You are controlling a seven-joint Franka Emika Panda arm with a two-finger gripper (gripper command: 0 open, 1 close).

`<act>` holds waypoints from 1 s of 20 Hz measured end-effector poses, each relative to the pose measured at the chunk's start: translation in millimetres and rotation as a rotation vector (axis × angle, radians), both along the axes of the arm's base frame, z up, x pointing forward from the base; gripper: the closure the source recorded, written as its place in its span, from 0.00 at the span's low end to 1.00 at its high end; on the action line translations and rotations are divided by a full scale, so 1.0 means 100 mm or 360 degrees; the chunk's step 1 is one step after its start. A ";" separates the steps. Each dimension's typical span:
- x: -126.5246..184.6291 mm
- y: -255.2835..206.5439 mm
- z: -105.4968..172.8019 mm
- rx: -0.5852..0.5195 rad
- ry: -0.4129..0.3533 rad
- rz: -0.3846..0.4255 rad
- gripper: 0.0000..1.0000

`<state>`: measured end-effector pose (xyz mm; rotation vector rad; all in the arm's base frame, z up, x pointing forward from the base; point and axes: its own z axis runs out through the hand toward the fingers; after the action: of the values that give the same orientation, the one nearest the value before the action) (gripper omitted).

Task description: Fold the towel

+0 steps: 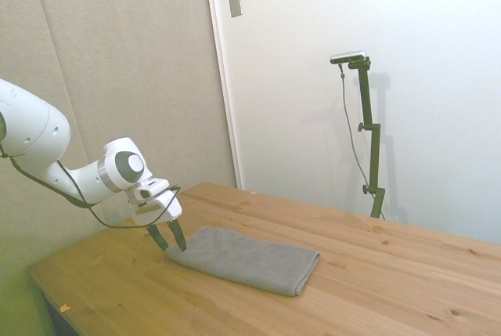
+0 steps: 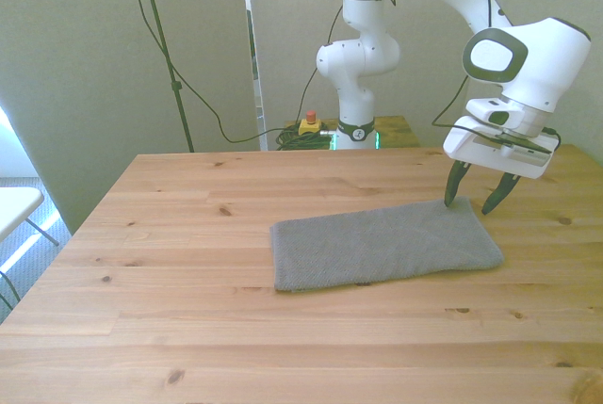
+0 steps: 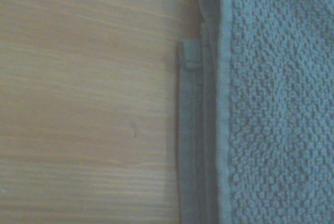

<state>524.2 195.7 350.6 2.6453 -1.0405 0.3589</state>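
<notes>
My gripper will next grab the near left corner (image 2: 456, 204) of the towel (image 2: 384, 244), where the layered hem edges stand open, to fold it.
The grey towel (image 2: 384, 244) lies flat on the wooden table (image 2: 188, 234) as a long folded rectangle, its layered edges showing. My gripper (image 2: 474, 200) is open and tilted, low over the towel's far corner at the front view's right; one fingertip sits at the towel's edge, the other just off it above bare wood. In the side view the gripper (image 1: 169, 240) hangs at the towel's (image 1: 246, 259) left end, close to the table. The wrist view shows the towel's hemmed edge (image 3: 209, 130) and nubbly surface beside bare wood.
A red-and-yellow button box (image 2: 309, 123) sits on a wooden stand beyond the table's far edge beside the robot base (image 2: 356, 131). A white chair edge (image 2: 14, 211) shows at the front view's left.
</notes>
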 end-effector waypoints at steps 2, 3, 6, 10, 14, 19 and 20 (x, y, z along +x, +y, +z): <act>0.01 -0.04 -0.01 -0.0035 -0.0004 -0.0011 0.00; 0.02 -0.08 -0.01 -0.0062 -0.0011 -0.0013 0.00; 0.05 -0.14 -0.02 -0.0096 -0.0029 -0.0020 0.00; 0.05 -0.15 -0.02 -0.0099 -0.0031 -0.0022 1.00; 0.07 -0.18 -0.02 -0.0097 -0.0035 -0.0031 1.00; 0.09 -0.25 -0.03 -0.0089 -0.0046 -0.0046 1.00; 0.09 -0.26 -0.03 -0.0087 -0.0047 -0.0048 1.00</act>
<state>533.2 169.6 347.7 2.5806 -1.0629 0.4149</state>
